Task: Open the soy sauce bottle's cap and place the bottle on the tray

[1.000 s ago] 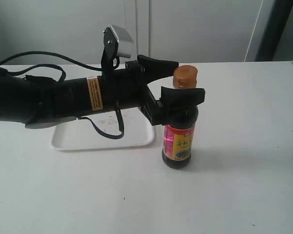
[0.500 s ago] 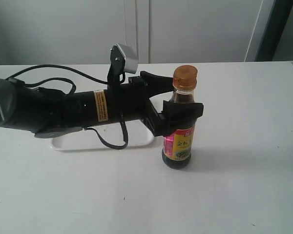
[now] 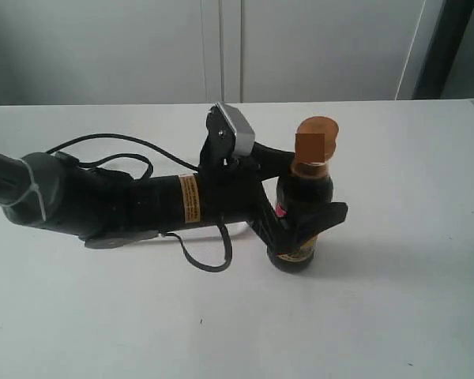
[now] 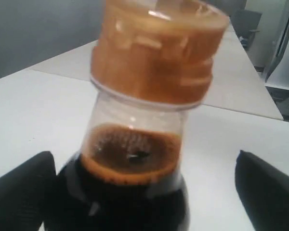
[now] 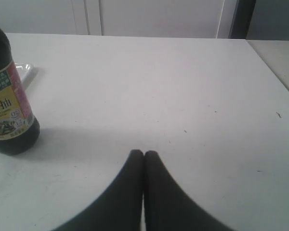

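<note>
My left gripper needs to grab the soy sauce bottle by its labeled lower body (image 4: 125, 207) next. The orange cap then stays free to open.
The soy sauce bottle (image 3: 302, 196) stands on the white table, its top leaning slightly right. Its orange cap (image 3: 314, 139) sits on the neck and fills the left wrist view as cap (image 4: 154, 53) above the dark liquid. My left gripper (image 3: 312, 191) is open around the bottle's lower body. One finger (image 3: 322, 221) crosses in front of the label. In the left wrist view one finger (image 4: 21, 192) lies against the bottle (image 4: 130, 192) and the other (image 4: 269, 192) stands apart. My right gripper (image 5: 144, 154) is shut and holds nothing, to the right of the bottle (image 5: 7, 110).
Only a corner of the white tray (image 5: 25, 70) shows behind the bottle in the right wrist view; in the exterior view my left arm (image 3: 142, 205) covers it. A black cable (image 3: 205, 257) loops under the arm. The table edge (image 5: 274, 72) runs along the right.
My left arm has dropped and pushed right, now covering the tray. Its gripper slid from the bottle's shoulder down to the label. The bottle's top shifted slightly right.
</note>
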Robot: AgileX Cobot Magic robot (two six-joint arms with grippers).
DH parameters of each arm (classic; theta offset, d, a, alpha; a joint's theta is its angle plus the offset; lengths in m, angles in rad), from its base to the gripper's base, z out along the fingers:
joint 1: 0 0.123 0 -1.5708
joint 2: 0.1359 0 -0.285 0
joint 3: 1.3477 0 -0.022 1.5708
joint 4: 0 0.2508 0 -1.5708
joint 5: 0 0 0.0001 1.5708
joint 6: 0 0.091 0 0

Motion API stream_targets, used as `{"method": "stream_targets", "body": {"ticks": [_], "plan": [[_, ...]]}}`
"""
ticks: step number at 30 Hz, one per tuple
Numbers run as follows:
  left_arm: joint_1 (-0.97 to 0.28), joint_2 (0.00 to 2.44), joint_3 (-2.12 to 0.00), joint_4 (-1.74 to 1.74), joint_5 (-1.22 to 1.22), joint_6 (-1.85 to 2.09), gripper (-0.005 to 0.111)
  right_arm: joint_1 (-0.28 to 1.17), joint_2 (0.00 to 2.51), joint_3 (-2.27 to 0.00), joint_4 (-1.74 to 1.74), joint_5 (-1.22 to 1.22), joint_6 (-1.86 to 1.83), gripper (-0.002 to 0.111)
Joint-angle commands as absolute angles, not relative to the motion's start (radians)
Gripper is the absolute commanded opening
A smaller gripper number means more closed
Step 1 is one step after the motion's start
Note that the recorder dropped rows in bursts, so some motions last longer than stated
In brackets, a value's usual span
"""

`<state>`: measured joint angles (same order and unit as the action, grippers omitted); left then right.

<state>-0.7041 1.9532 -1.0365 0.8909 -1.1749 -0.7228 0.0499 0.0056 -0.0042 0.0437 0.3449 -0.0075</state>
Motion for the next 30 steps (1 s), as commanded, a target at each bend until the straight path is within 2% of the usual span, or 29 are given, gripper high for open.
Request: {"method": "stream_targets", "body": {"ticks": [1, 14, 18, 22, 25, 30], "plan": [[-0.709, 1.981, -1.037, 0.84, -1.173, -0.666, 0.105, 0.051, 0.0, 0.0, 0.037, 0.342, -0.005, 0.0], [-0.709, 2.059, -1.059, 0.816, -1.195, -0.597, 0.105, 0.051, 0.0, 0.0, 0.037, 0.342, -0.005, 0.0], [-0.709, 2.083, -1.079, 0.822, -1.204, -0.605, 0.099, 0.051, 0.0, 0.0, 0.037, 0.342, -0.005, 0.0], [-0.709, 2.083, -1.081, 0.822, -1.196, -0.602, 0.081, 0.051, 0.0, 0.0, 0.037, 0.342, -0.005, 0.0], [-0.709, 2.083, -1.081, 0.822, -1.18, -0.597, 0.059, 0.051, 0.0, 0.0, 0.037, 0.342, -0.005, 0.0], [-0.709, 2.083, -1.081, 0.825, -1.153, -0.593, 0.003, 0.051, 0.0, 0.0, 0.037, 0.342, -0.005, 0.0]]}}
